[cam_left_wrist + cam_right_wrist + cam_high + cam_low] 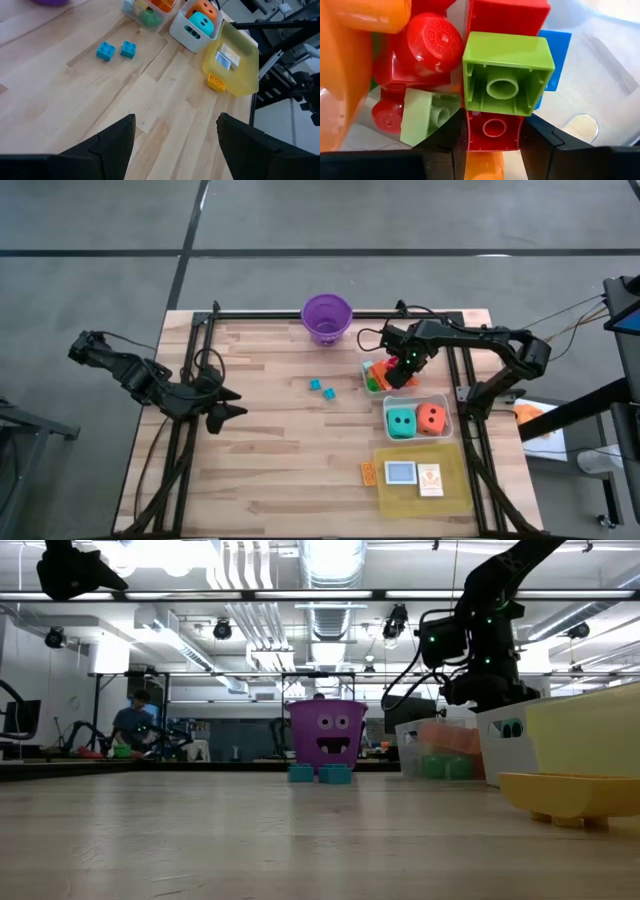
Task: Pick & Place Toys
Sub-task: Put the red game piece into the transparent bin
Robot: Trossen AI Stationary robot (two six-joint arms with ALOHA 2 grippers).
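Observation:
The red block in my right gripper's fingers is low inside the tub, against the orange piece, so I should let go of the block now.
My right gripper (402, 370) reaches down into the clear tub (371, 366) of small blocks at the table's right and is shut on a red block (492, 131). A green block (507, 75), more red pieces (427, 42), a blue block (555, 55) and an orange piece (340, 75) crowd around it. Two blue blocks (321, 388) lie on the table's middle and also show in the left wrist view (116, 50). My left gripper (228, 402) waits open and empty above the table's left (175, 145). My right gripper pinches the red block by its two opposite sides (470, 132) between its two fingers, from above, pointing down into the tub. The block's hollow side faces the camera. Whether it is lifted off the pieces around it, I cannot tell.
A purple bucket (327, 317) stands at the far edge. A white tub (443, 402) holds a teal die (401, 422) and an orange die (431, 417). A yellow tray (455, 490) with two cards is at the near right, a small orange piece (369, 473) beside it.

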